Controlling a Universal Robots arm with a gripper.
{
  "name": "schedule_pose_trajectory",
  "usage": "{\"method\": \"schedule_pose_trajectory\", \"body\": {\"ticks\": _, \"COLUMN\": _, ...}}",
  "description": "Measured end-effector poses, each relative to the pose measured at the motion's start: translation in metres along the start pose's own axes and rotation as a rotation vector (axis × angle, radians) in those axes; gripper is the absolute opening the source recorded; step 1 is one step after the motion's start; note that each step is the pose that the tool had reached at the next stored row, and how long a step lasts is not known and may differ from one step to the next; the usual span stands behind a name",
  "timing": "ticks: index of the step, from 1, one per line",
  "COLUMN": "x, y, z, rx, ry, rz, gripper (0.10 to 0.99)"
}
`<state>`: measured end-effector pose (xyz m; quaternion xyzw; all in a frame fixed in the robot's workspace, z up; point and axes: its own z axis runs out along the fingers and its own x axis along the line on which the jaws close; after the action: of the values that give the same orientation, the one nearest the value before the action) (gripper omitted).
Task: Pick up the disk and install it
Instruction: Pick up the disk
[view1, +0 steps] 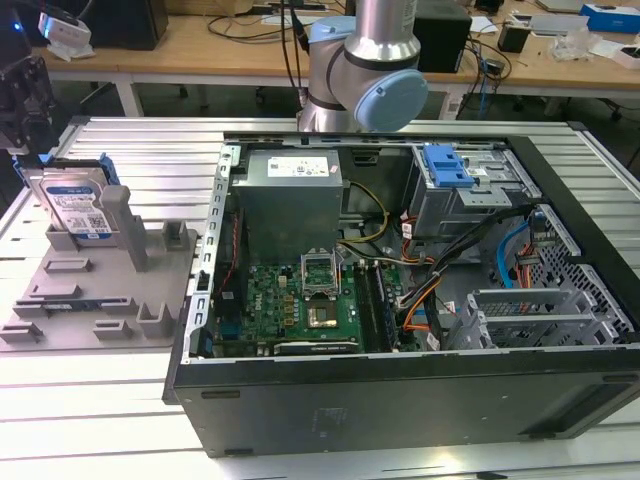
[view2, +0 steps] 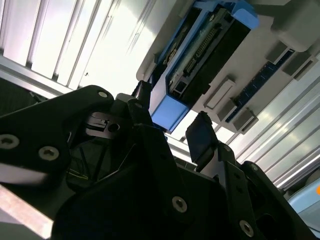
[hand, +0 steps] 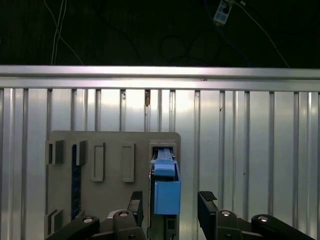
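My gripper comes down next before it closes on the disk's blue end tab (view1: 108, 168), since its fingers are above the tab, with gaps showing over the grey holder (view1: 110, 290).
The disk (view1: 78, 205) stands on edge in a slot of the grey holder (view1: 110, 290) at the exterior view's left, silver with a blue-and-white label and a blue carrier. My gripper (view1: 28, 148) hangs just above it, at the far left edge. In the first wrist view the gripper (hand: 171, 202) is open, one finger on each side of the disk's blue end tab (hand: 166, 192), with gaps on both sides. The second wrist view shows the same: the gripper (view2: 172, 120) straddles the disk (view2: 200, 50) without touching it.
An open computer case (view1: 400, 410) lies to the exterior view's right of the holder, with a motherboard, cables and a grey drive cage (view1: 480, 205) topped by a blue latch piece (view1: 447, 165). All rests on a ribbed aluminium table (view1: 130, 160). The arm's base (view1: 365, 70) stands behind the case.
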<state>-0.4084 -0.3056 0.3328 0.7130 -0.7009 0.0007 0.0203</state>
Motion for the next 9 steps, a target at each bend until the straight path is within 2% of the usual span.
{"method": "schedule_pose_trajectory", "body": {"ticks": 9, "x": 0.0022, "y": 0.0006, "z": 0.005, "rx": -0.001, "ry": 0.0, "rz": 0.0, "gripper": 0.557}}
